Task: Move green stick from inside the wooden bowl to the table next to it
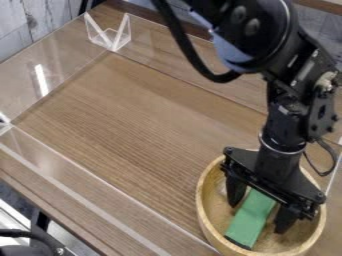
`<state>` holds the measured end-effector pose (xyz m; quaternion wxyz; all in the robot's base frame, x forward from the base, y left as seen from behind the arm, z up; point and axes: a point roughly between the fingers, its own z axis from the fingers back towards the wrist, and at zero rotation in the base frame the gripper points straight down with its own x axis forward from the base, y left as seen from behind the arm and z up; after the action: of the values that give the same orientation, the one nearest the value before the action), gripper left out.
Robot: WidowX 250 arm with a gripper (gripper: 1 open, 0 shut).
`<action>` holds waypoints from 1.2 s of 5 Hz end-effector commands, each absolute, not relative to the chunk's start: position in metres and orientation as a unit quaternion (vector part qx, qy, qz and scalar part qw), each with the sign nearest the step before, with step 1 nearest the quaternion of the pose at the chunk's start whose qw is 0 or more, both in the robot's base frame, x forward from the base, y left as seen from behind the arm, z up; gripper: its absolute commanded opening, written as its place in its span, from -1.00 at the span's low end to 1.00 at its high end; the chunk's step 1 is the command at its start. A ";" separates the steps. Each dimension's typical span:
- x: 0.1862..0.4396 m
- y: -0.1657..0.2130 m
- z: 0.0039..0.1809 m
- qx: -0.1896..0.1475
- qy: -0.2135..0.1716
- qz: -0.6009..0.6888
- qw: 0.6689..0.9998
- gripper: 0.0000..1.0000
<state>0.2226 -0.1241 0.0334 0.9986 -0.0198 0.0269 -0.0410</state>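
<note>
The green stick (251,219) should be picked up next by its upper end (258,199) with my gripper, so that it can go to the table.
The green stick (251,219) lies flat inside the wooden bowl (213,222) at the table's (134,120) near right corner. My gripper (265,207) hangs straight down into the bowl, open, with one black finger (237,190) on the stick's left and the other on its right. The upper end of the stick sits between the fingers; I cannot tell whether they touch it. The bowl's right rim is partly hidden behind the gripper.
Low clear acrylic walls (60,50) run along the table's left and far edges. A small clear stand (107,33) sits at the far left. The black arm (287,90) rises above the bowl.
</note>
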 end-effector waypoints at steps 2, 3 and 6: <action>0.226 -0.127 0.037 -0.022 0.014 -0.041 0.999 1.00; 0.226 -0.127 0.036 -0.021 0.016 -0.039 0.999 1.00; 0.225 -0.127 0.032 -0.018 0.020 -0.034 0.999 1.00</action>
<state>0.2205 -0.1241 0.0256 0.9988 -0.0140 0.0332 -0.0319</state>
